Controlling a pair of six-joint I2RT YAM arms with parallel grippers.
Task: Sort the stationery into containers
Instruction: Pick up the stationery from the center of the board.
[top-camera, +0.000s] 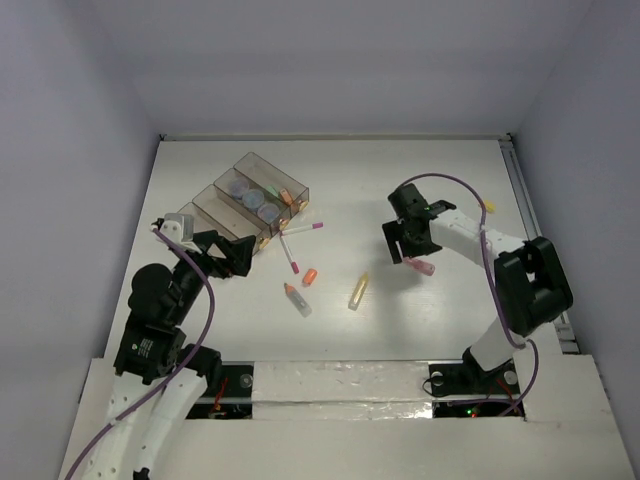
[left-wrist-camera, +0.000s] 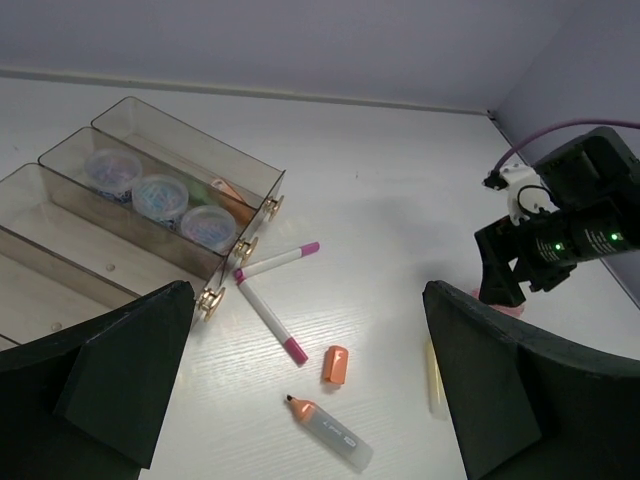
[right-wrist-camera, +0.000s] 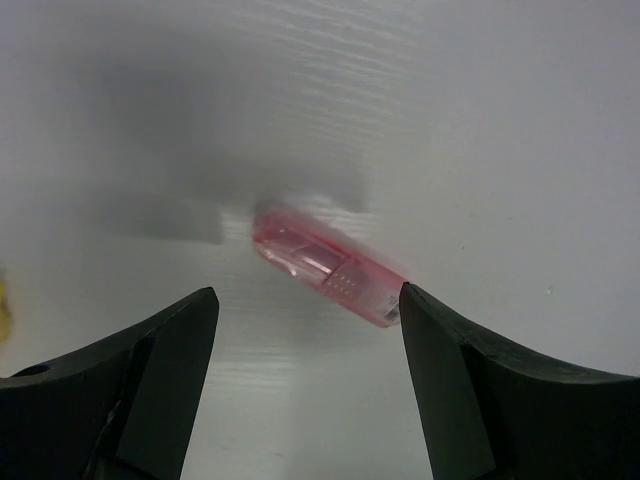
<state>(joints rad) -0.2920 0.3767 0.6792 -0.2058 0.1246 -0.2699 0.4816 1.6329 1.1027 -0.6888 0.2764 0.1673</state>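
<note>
My right gripper needs to move down about 4 cm first and then close on the pink stick (top-camera: 420, 266) (right-wrist-camera: 328, 266), because the stick lies slanted, mostly beyond the gripper's fingers, and closing now would miss it.
The clear brownish containers (top-camera: 222, 196) stand at the back left and also show in the left wrist view (left-wrist-camera: 60, 240). One compartment holds three clear round tubs with bluish contents (top-camera: 252, 198) (left-wrist-camera: 160, 195). An orange stick (left-wrist-camera: 229, 192) lies in the far compartment. Two white pens with pink tips (top-camera: 302, 229) (left-wrist-camera: 268, 318) lie beside the containers. An orange cap (top-camera: 310, 276), an uncapped orange marker (top-camera: 297, 299) and a yellow stick (top-camera: 358, 291) lie mid-table. My left gripper (top-camera: 242, 257) is open and empty near the containers. My right gripper (top-camera: 408, 255) is open, low over a pink stick (right-wrist-camera: 328, 266), its right finger close to the stick's end.
A small yellow piece (top-camera: 488, 206) lies by the right arm's forearm. A purple cable (top-camera: 470, 200) loops over that arm. White walls close the table at the back and sides. A rail (top-camera: 530, 220) runs along the right edge.
</note>
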